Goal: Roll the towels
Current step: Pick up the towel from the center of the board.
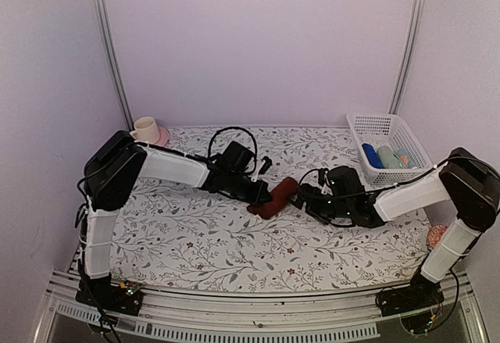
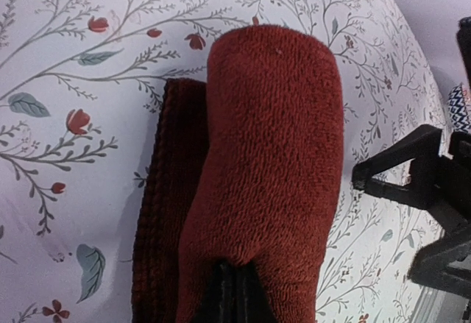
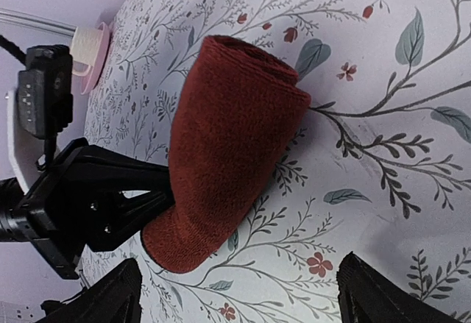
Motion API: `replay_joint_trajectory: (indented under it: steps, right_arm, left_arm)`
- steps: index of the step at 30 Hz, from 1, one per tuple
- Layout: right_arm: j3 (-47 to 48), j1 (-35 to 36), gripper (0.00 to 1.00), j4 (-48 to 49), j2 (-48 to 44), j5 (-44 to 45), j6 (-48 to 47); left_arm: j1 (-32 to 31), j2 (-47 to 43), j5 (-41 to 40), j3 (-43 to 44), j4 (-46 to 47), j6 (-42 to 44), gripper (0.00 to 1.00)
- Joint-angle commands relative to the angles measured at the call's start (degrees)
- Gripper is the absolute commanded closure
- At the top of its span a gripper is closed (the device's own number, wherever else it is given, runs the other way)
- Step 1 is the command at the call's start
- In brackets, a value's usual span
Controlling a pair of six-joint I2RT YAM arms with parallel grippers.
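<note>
The rolled maroon towel should stay rolled to be set in the basket, so my right gripper should next grab it across its middle (image 1: 277,198) (image 3: 224,151) from the facing side.
The dark maroon towel (image 1: 275,197) lies rolled into a thick tube in the middle of the floral table cover. In the left wrist view the roll (image 2: 266,154) rises straight ahead, with a flat folded strip of it along its left side. My left gripper (image 2: 234,297) is shut, its fingers tucked into the roll's near end and pinching the cloth. My right gripper (image 3: 239,301) stands open just short of the roll (image 3: 232,146), its fingertips (image 3: 110,297) wide apart and touching nothing. The light-blue towel (image 1: 375,155) lies rolled in the basket.
A white plastic basket (image 1: 375,122) stands at the back right. A cream cup on a pink saucer (image 1: 146,130) sits at the back left. A small patterned object (image 1: 437,236) lies by the right arm's base. Both arms meet mid-table.
</note>
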Motion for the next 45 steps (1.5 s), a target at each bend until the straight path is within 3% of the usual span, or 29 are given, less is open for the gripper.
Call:
replay_joint_trajectory:
  steps: [1, 9, 15, 24, 37, 41, 45]
  right_arm:
    - [3.63, 0.17, 0.09, 5.18, 6.21, -2.26, 4.79]
    - [8.89, 0.22, 0.13, 7.09, 14.24, -5.08, 6.36]
    - [11.14, 0.22, 0.23, 10.86, 19.09, -8.6, 7.6]
    - [12.15, 0.59, 0.32, 15.71, 21.47, -9.21, 6.73]
    - [15.01, 1.58, 0.43, 20.52, 25.14, -12.19, 3.74]
    - [15.44, 1.62, 0.53, 20.5, 25.86, -12.81, 3.51]
    - [16.16, 1.63, 0.72, 21.17, 26.98, -14.04, 3.51]
  left_arm:
    - [-1.09, 3.45, 4.52, -5.36, -3.98, -6.63, 1.0]
    - [1.05, 3.72, 10.79, -11.35, 3.15, -12.74, 1.0]
    - [1.81, 3.54, 14.87, -14.27, 6.99, -16.44, 1.0]
    - [3.71, 3.67, 18.28, -17.68, 12.2, -20.41, 1.0]
    - [5.81, 2.81, 16.98, -17.74, 11.47, -19.18, 1.0]
    - [5.77, 2.96, 16.83, -17.33, 10.64, -18.67, 1.0]
    - [5.84, 2.48, 17.52, -16.71, 10.18, -17.74, 1.0]
